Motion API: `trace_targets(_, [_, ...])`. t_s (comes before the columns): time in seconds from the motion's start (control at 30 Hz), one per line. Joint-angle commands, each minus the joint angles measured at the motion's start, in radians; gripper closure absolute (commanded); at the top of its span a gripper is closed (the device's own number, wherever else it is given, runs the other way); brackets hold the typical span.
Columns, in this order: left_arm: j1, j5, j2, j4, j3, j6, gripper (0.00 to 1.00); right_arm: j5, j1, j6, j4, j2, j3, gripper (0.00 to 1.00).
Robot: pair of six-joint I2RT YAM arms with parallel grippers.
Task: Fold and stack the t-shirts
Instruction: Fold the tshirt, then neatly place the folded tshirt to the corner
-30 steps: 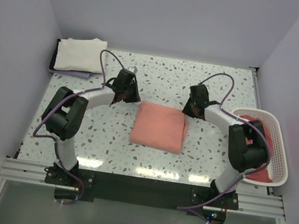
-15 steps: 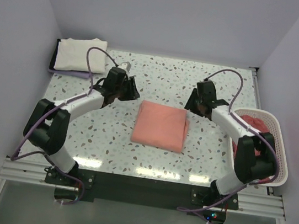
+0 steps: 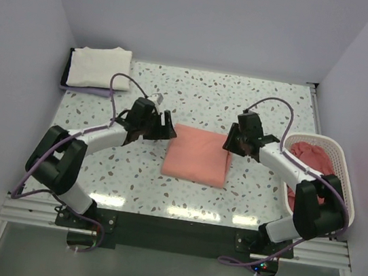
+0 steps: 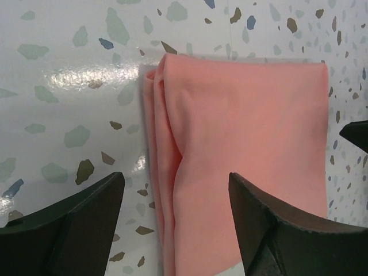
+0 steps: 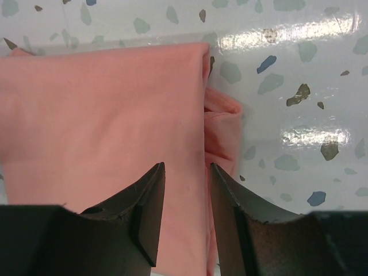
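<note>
The salmon-pink t-shirt needs to stay folded while it is stacked. My left gripper should next grab all layers of its folded side edge.
A salmon-pink t-shirt lies folded into a rectangle in the middle of the table. My left gripper is open wide at its left edge. In the left wrist view the fingers straddle the layered fold of that shirt, holding nothing. My right gripper hovers over the shirt's right edge. In the right wrist view its jaws stand narrowly open above the cloth, gripping nothing. A cream-white t-shirt lies folded at the back left. Darker pink-red t-shirts fill the basket.
The white lattice basket sits at the table's right edge, close behind the right arm's elbow. The cream shirt rests on a thin lavender layer in the back left corner. Grey walls close in the table on three sides.
Both grippers swung out and came back in to the pink shirt's left and right edges. The left jaws opened much wider; the right jaws went from shut to open.
</note>
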Motion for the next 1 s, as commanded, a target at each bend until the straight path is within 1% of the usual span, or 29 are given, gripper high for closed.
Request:
trace_targets(0.0, [-0.004,0.061,0.025,0.075,-0.019,0.0,0.21,-0.007,0.007,-0.016,0.006,0.008,-0.025,0.6])
trace_targets(0.13, [-0.004,0.095,0.056,0.08,-0.03,0.003,0.21,0.011,0.007,-0.027,0.0,0.011,-0.051,0.58])
trace_targets(0.37, [-0.006,0.089,0.114,0.075,-0.036,0.02,0.21,0.008,0.005,-0.028,0.016,0.017,-0.077,0.46])
trace_targets(0.53, [-0.007,0.093,0.15,0.073,-0.036,0.022,0.22,-0.009,0.007,-0.013,0.035,0.02,-0.11,0.46])
trace_targets(0.73, [-0.03,0.067,0.179,0.06,-0.036,0.023,0.24,-0.009,0.005,-0.004,0.052,0.039,-0.134,0.47])
trace_targets(0.83, [-0.049,0.041,0.202,0.049,-0.033,0.023,0.26,-0.004,0.005,0.001,0.058,0.042,-0.139,0.5])
trace_targets(0.93, [-0.073,-0.003,0.22,0.031,-0.032,0.022,0.29,-0.007,0.001,0.006,0.062,0.048,-0.137,0.56])
trace_targets(0.97, [-0.079,-0.016,0.223,0.027,-0.033,0.022,0.3,-0.012,-0.002,0.006,0.064,0.049,-0.137,0.63])
